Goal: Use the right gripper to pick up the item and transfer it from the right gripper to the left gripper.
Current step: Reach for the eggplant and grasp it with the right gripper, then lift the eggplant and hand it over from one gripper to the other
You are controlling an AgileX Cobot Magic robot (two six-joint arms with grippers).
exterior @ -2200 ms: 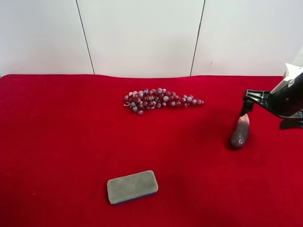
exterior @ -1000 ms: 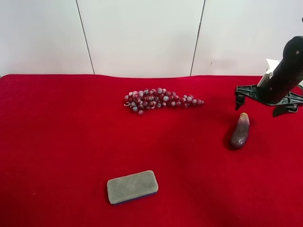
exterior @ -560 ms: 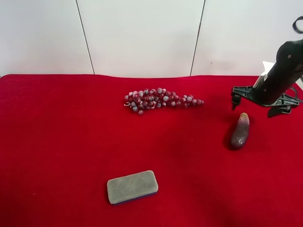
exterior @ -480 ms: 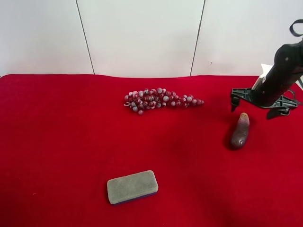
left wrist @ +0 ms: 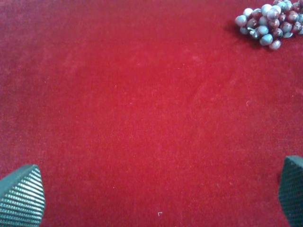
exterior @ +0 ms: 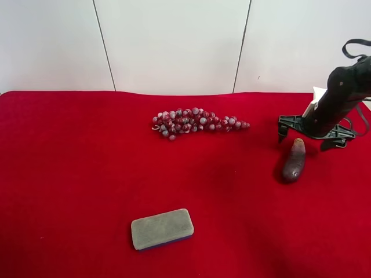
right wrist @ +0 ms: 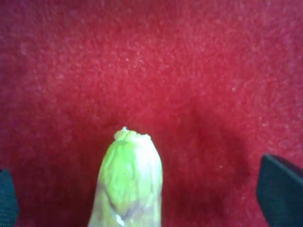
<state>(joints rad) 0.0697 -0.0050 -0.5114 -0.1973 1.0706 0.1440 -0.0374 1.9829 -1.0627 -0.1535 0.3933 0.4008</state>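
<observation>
I will reach the eggplant with my right gripper and pick it up by its pale tip [exterior: 298, 142], so the eggplant's dark rounded end [exterior: 290, 172] stays free for my left gripper.
The item [exterior: 294, 162], a small dark purple-brown eggplant toy with a pale tip, lies on the red cloth at the right of the exterior high view. My right gripper [exterior: 306, 134] hangs open just behind and above its pale tip, one finger on each side, without touching it. In the right wrist view the pale tip of the item [right wrist: 128, 182] shows between the wide-apart fingers of the right gripper [right wrist: 144, 196]. My left gripper [left wrist: 156, 194] is open over bare red cloth with nothing in it; its arm is out of the exterior high view.
A cluster of red-grey grapes [exterior: 197, 121] lies at the middle back and also shows as the grapes [left wrist: 270, 21] in the left wrist view. A grey eraser block [exterior: 162, 229] lies near the front. A white panelled wall [exterior: 174, 46] stands behind the red table [exterior: 87, 162].
The right gripper has shifted left and come lower, so its open fingers now straddle the item's pale tip. The item, grapes and eraser have not moved.
</observation>
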